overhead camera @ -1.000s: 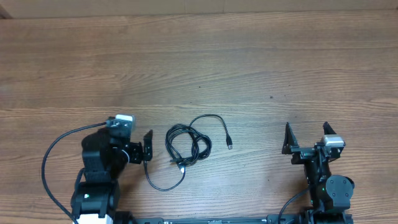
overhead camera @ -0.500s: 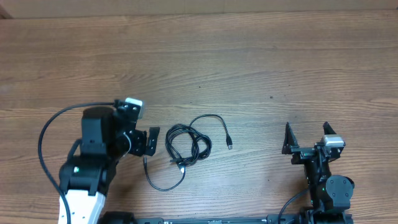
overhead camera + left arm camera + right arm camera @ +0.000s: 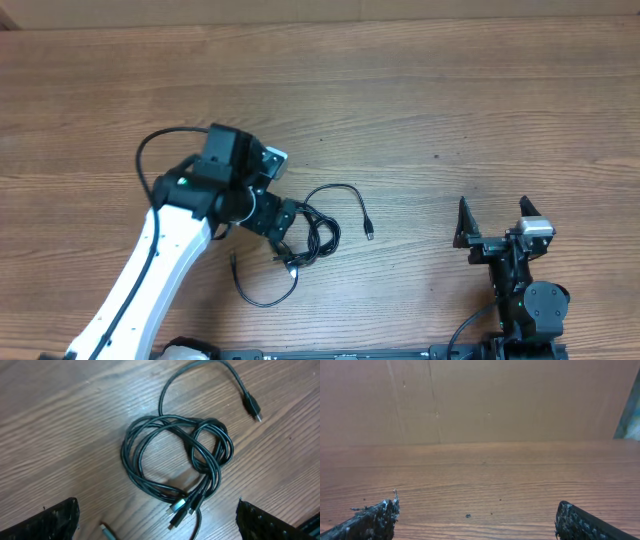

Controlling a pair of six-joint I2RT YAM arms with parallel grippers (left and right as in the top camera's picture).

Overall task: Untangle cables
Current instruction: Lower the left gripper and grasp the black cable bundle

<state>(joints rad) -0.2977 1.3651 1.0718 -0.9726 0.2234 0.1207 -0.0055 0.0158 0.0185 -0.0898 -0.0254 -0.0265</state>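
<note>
The coil's wide outer loops should be grabbed by my left gripper when it reaches the cables. The knot and plugs then stay free for untangling.
The cables (image 3: pixel 318 228) are thin black cords knotted into a loose coil at the table's front middle. One strand arcs away to a plug (image 3: pixel 369 231) on the right, and another trails to a loose end (image 3: pixel 234 262) on the left. My left gripper (image 3: pixel 287 228) hovers open over the coil's left side. In the left wrist view the tangle (image 3: pixel 205 455) fills the middle, with a cluster of metal-tipped plugs (image 3: pixel 182 506) between the wide-apart fingers (image 3: pixel 57 520). My right gripper (image 3: pixel 492 222) stands open far to the right, with only bare wood between its fingers (image 3: pixel 372 522).
The wooden table (image 3: pixel 420 100) stretches away behind the cables. A thick black wire (image 3: pixel 160 140) loops from the left arm. The right arm's base (image 3: pixel 530 300) sits at the front right edge.
My left arm has swung up and to the right, from beside the coil to over its left side. The cables and the right arm have stayed put.
</note>
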